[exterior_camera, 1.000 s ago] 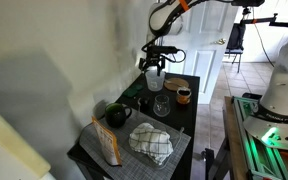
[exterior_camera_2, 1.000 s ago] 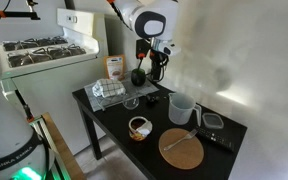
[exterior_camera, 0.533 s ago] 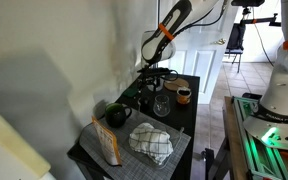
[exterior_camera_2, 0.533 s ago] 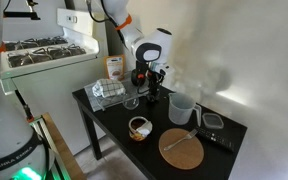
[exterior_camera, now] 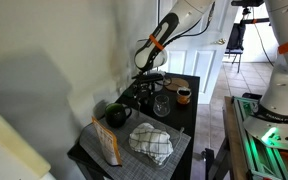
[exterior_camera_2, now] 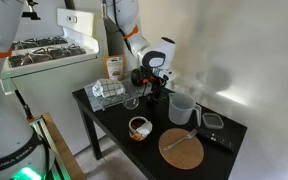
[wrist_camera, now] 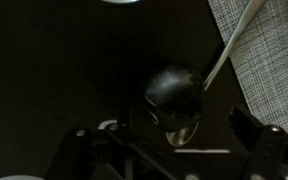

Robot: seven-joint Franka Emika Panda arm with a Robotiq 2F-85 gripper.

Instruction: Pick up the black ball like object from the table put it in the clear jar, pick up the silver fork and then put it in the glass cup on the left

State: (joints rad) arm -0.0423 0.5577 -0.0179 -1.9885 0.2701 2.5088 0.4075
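Observation:
I should close: the black ball (wrist_camera: pixel 175 94) is between my fingers.
The black ball-like object (wrist_camera: pixel 174 95) lies on the black table (wrist_camera: pixel 54 70). In the wrist view my gripper (wrist_camera: pixel 169 140) is open, with one finger on each side of the ball and just short of it. A thin silver rod, the handle of a spoon (wrist_camera: pixel 229 48), lies slanted from the ball's right side up over a grey woven placemat (wrist_camera: pixel 269 60). In both exterior views the gripper (exterior_camera: pixel 147 86) (exterior_camera_2: pixel 152 92) is low over the table and hides the ball. A clear jar (exterior_camera_2: pixel 181 108) stands beside it. A small glass cup (exterior_camera: pixel 162 104) (exterior_camera_2: pixel 132 102) is close by.
An opened tin can (exterior_camera: pixel 183 95) (exterior_camera_2: pixel 139 127), a dark mug (exterior_camera: pixel 115 114), the folded checked cloth (exterior_camera: pixel 151 142) (exterior_camera_2: pixel 109 92), a snack bag (exterior_camera: pixel 106 145) and a round wooden board (exterior_camera_2: pixel 182 148) share the small table. A wall runs along one side.
The arm has come down from above the glassware to just over the tabletop, so the open fingers now sit around the black ball.

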